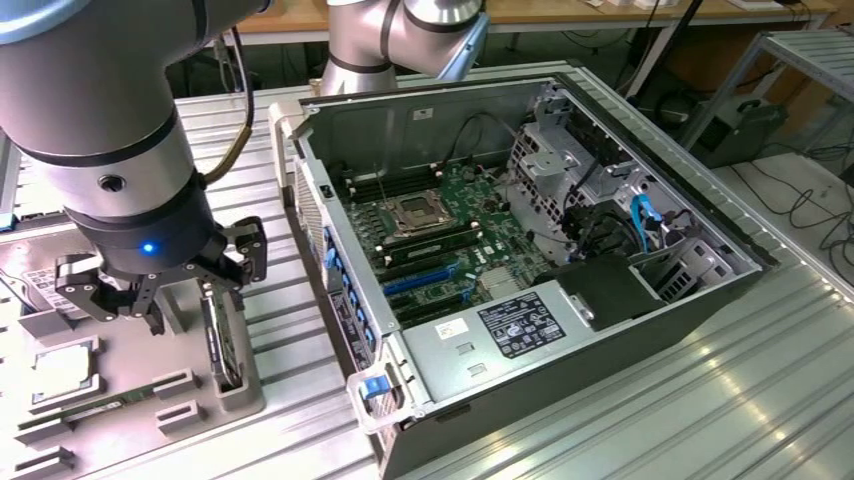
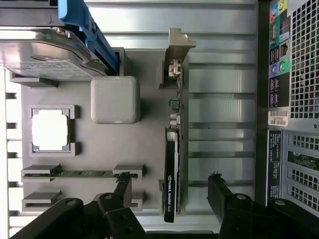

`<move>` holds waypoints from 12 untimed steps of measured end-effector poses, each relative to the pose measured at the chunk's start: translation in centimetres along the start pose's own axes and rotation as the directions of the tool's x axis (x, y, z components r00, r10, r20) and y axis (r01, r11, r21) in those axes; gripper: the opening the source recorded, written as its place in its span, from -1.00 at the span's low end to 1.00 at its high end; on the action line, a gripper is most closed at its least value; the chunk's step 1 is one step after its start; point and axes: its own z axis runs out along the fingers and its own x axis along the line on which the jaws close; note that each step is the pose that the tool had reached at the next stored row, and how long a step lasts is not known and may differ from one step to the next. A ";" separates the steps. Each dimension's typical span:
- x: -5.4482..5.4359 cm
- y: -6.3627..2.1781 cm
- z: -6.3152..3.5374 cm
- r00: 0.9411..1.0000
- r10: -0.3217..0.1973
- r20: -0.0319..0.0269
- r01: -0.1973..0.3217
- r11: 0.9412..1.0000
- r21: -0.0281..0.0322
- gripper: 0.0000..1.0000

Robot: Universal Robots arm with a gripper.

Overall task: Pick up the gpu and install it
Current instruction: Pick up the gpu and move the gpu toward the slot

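Note:
The robot's gripper will next grab the GPU by the exposed upper edge (image 1: 210, 300), since the GPU's lower edge is down in the tray slot.
The gpu (image 2: 170, 169) is a thin black card with a pale metal bracket at one end. It stands on its long edge in a slot of the grey parts tray (image 2: 144, 149). My gripper (image 2: 170, 188) is open and hangs just above the card, one black fingertip (image 2: 124, 185) on each side of it, not touching. In the exterior view the gripper (image 1: 187, 300) hovers over the gpu (image 1: 224, 345) at that view's left, beside the open computer case (image 1: 400, 120).
On the tray lie a silver hard drive (image 2: 42, 57) with a blue clip, a processor chip (image 2: 50, 129), a green memory stick (image 2: 75, 174) and a grey block (image 2: 114, 99). The case's motherboard (image 1: 441, 230) with blue slots (image 1: 424, 282) faces up.

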 end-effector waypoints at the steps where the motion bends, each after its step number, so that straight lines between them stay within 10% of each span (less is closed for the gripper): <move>1: 0.0 0.03 0.19 1.000 0.002 0.000 -0.002 1.000 0.000 0.44; 12: 0.0 0.15 1.75 1.000 0.013 0.000 -0.013 1.000 0.001 0.44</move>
